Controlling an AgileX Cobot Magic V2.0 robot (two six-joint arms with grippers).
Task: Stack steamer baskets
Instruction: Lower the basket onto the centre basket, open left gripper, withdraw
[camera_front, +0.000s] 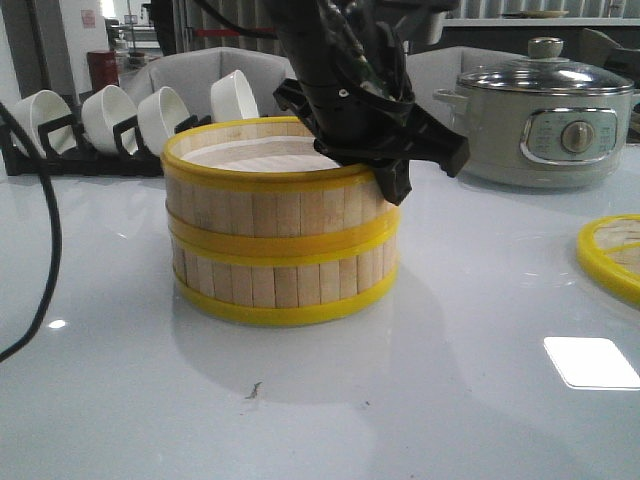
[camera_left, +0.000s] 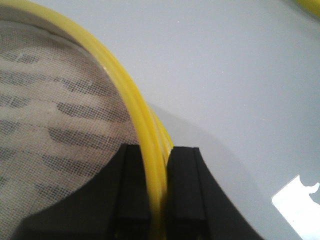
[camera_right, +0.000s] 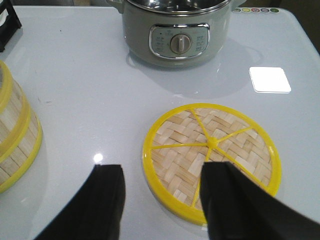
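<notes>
The left gripper can let go now, because the upper basket (camera_front: 270, 208) is sitting squarely on the lower basket (camera_front: 280, 282) and would stay stacked.
Two steamer baskets stand stacked at the table's middle: the upper basket (camera_front: 270, 208) sits squarely on the lower basket (camera_front: 280, 282). My left gripper (camera_front: 392, 185) reaches down onto the upper basket's right rim. In the left wrist view the left gripper (camera_left: 160, 192) has one finger inside and one outside the yellow rim (camera_left: 125, 90), shut on it; white mesh cloth (camera_left: 50, 100) lines the basket. My right gripper (camera_right: 162, 200) is open and empty, above the table over the near-left edge of the flat woven lid (camera_right: 212, 160). The stack shows at that view's edge (camera_right: 15, 145).
The grey-green electric pot (camera_front: 550, 125) stands at the back right, also in the right wrist view (camera_right: 177, 30). The lid's edge (camera_front: 612, 255) lies at the far right. A black rack of white bowls (camera_front: 110, 120) stands at the back left. A black cable (camera_front: 45, 230) hangs at the left.
</notes>
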